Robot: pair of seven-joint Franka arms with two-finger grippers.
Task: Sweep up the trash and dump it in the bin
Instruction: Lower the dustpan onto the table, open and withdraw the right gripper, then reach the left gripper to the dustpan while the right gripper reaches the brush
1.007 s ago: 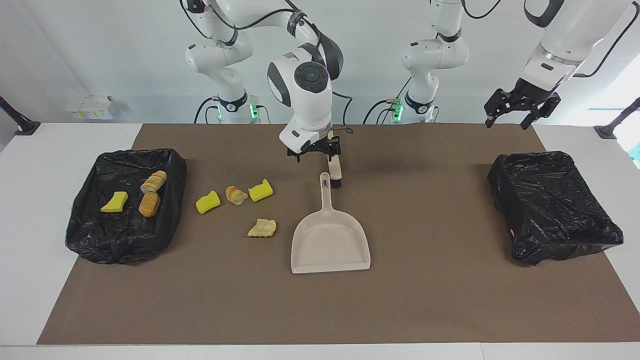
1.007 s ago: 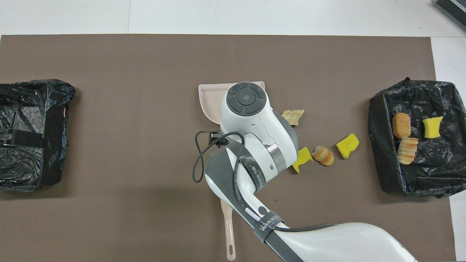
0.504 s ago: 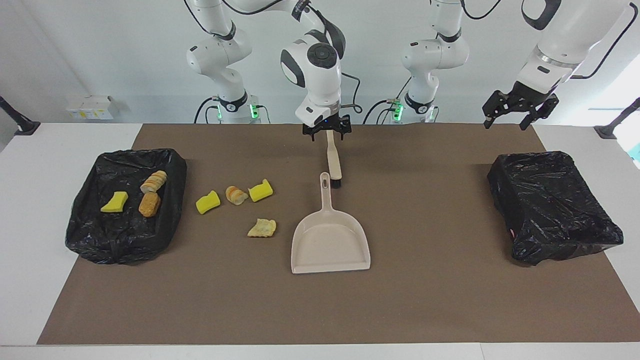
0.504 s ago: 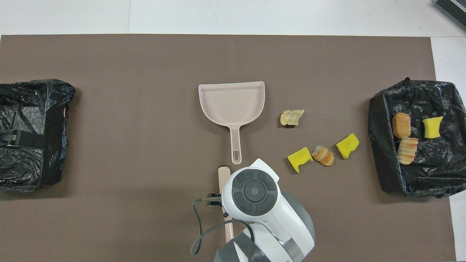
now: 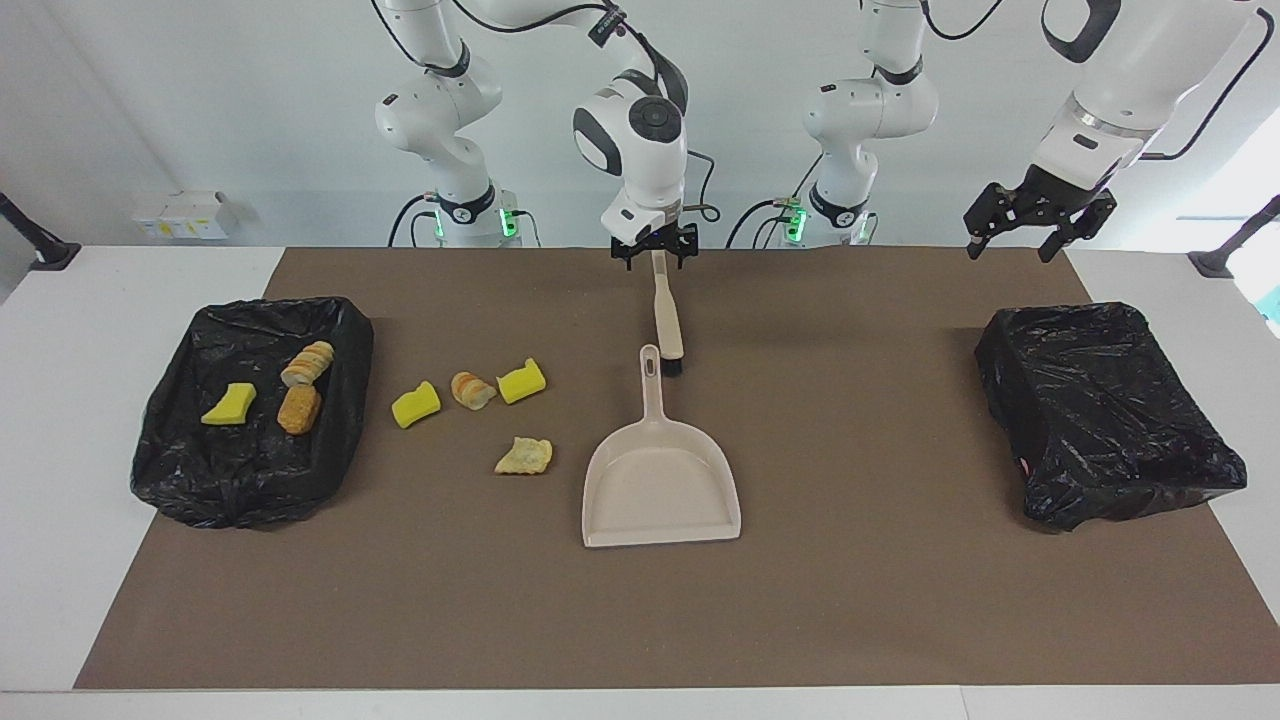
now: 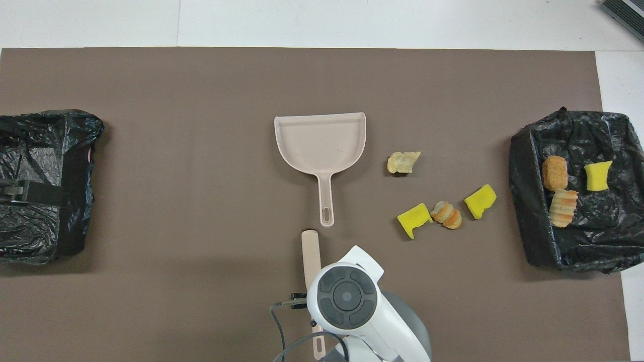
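The dustpan's broad scoop is wider than my fingers can open, so my left gripper needs to grab the dustpan by its narrow handle [image 6: 326, 199] next.
Several pieces of trash lie on the brown mat: a yellow sponge [image 5: 415, 404], a bread chunk [image 5: 472, 389], a second sponge [image 5: 522, 381] and a crusty scrap [image 5: 524, 456]. Three more pieces sit in the black-lined bin [image 5: 170, 470] at the right arm's end. The beige brush [image 5: 665, 315] lies flat, its bristle head beside the dustpan [image 5: 660, 480] handle. My right gripper [image 5: 655, 254] is low over the brush's handle end, open, a finger on each side. My left gripper [image 5: 1040, 215] hangs open, high over a second bin [image 5: 1105, 410].
From overhead, the right arm's wrist [image 6: 347, 296] covers its gripper and part of the brush [image 6: 311, 251]. The dustpan [image 6: 322, 141] opens away from the robots. The loose trash [image 6: 447, 215] lies between the dustpan and the filled bin [image 6: 528, 201].
The right arm has pulled back from over the dustpan toward the robots and come down onto the brush's handle end. The left arm has hardly moved.
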